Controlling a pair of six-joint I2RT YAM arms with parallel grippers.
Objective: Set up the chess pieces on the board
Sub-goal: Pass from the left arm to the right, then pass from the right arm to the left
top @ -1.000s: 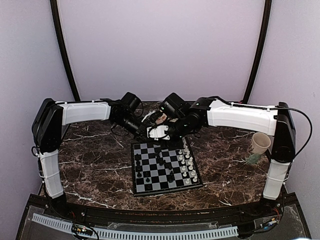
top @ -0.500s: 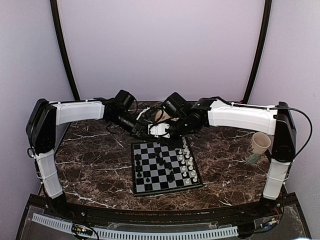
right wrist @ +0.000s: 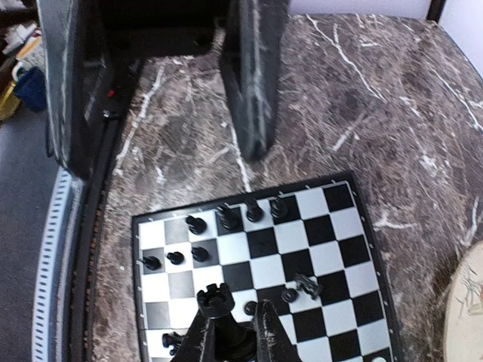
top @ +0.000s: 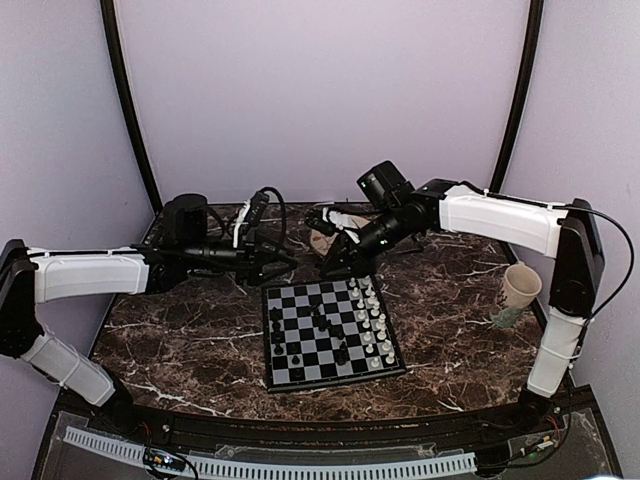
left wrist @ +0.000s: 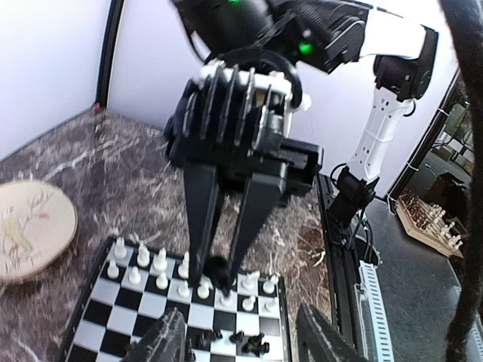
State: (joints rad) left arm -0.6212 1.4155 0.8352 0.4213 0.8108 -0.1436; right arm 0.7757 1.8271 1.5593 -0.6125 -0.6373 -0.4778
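My left gripper grabs the black rook by its exposed end (left wrist: 219,273) next, so the rook's base stays free to stand on its square.
The board (top: 352,345) lies at the table's middle, also in the left wrist view (left wrist: 113,317) and the right wrist view (right wrist: 317,234). White chess pieces (top: 372,322) stand in two rows along its right side. Black chess pieces (top: 277,335) stand on its left side, and a few are in the middle, one lying down (right wrist: 308,285). My right gripper (top: 332,268) is shut on a black rook (right wrist: 215,302) above the board's far edge; the rook also shows in the left wrist view (left wrist: 217,270). My left gripper (top: 288,262) is open and empty, just left of it.
A round beige floral plate (top: 322,238) lies behind the board, partly hidden by the right gripper; it also shows in the left wrist view (left wrist: 30,226). A paper cup (top: 520,287) stands at the right of the table.
The two grippers were together behind the board. The left arm has drawn back to the left. The right gripper has pulled away to the right.
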